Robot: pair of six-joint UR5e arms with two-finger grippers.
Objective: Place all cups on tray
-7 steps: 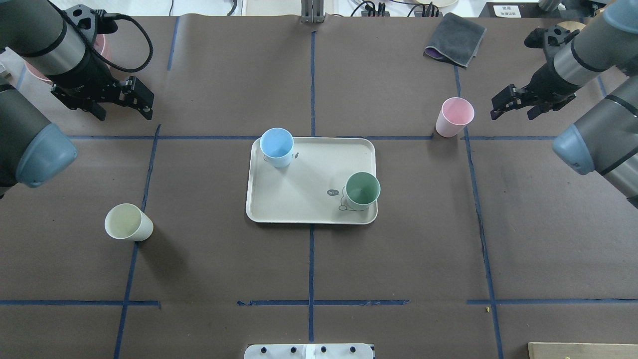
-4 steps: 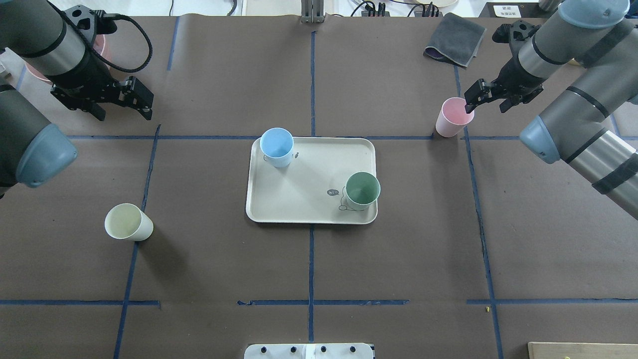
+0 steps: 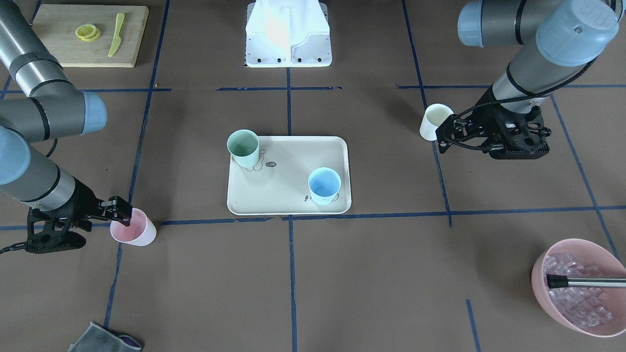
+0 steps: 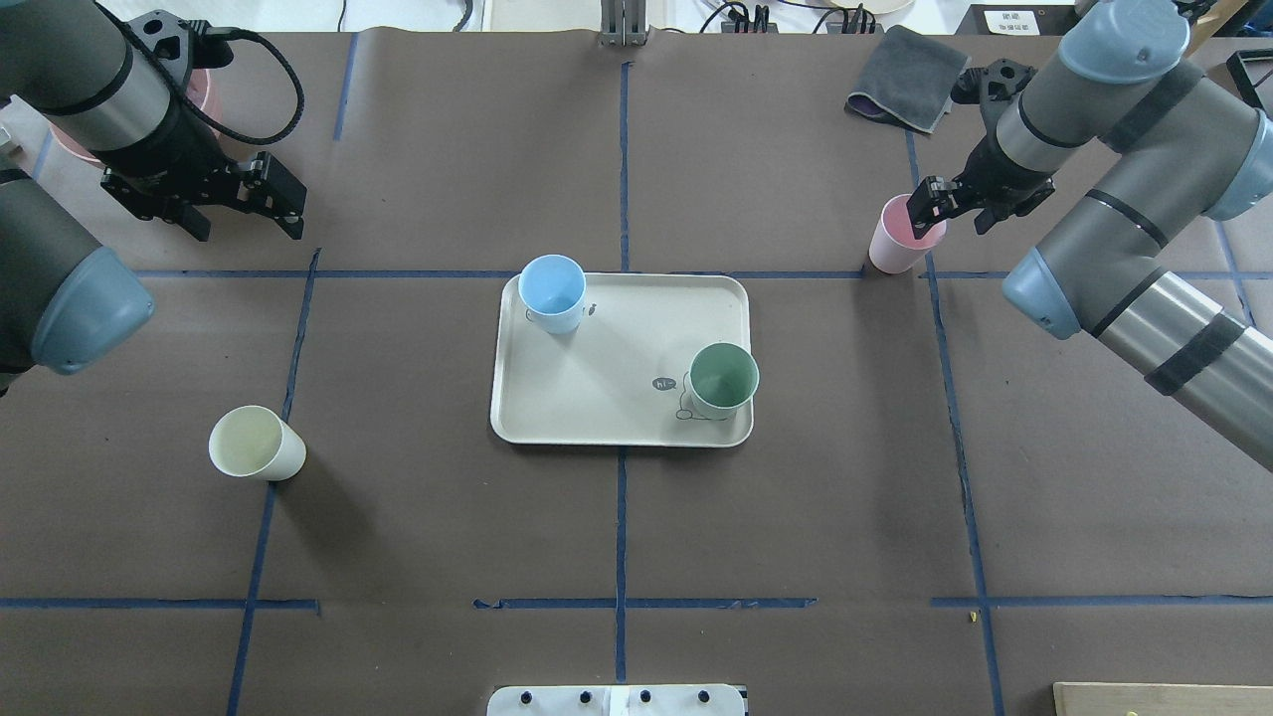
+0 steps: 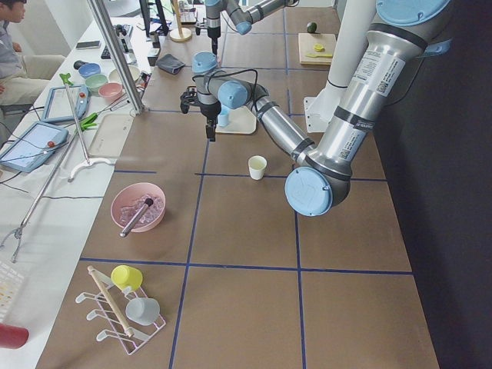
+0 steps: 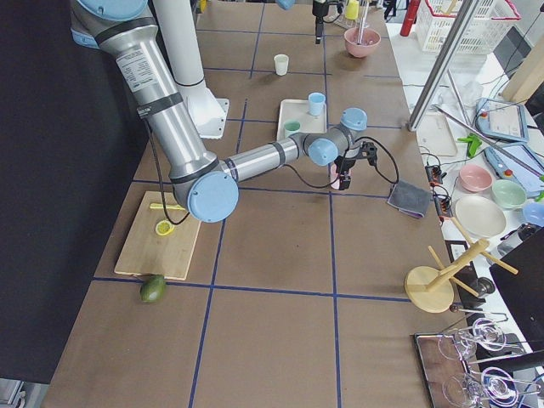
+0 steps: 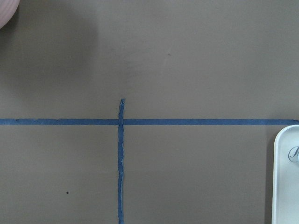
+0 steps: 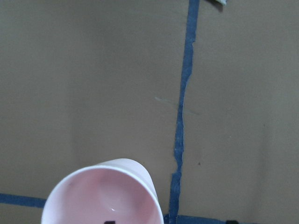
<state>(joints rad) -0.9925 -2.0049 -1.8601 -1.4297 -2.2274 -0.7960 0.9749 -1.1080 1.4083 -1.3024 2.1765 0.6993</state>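
Note:
The right gripper pinches the pink cup by its rim [image 8: 157, 205] next, to get the cup onto the beige tray with the others.
The beige tray [image 4: 617, 378] lies mid-table. The light blue cup [image 4: 552, 291] stands in its far left corner and the mint green cup [image 4: 723, 379] in its near right corner. The pink cup [image 4: 900, 239] stands on the table right of the tray. My right gripper [image 4: 950, 211] is open at the cup's rim, with one fingertip showing inside the cup [image 8: 105, 196] in the right wrist view. The cream-white cup [image 4: 257, 445] stands alone at the near left. My left gripper [image 4: 283, 199] is open and empty, held high over the far left of the table.
A pink bowl of ice cubes [image 3: 579, 288] with a metal handle sits on the robot's far left. A wooden cutting board [image 3: 88, 36] with a lemon slice and knife lies near the robot's right. A grey cloth [image 4: 910, 78] lies at the back right.
My right arm has swung left, and its gripper has moved from beside the pink cup to its rim. The left arm and all cups have not moved.

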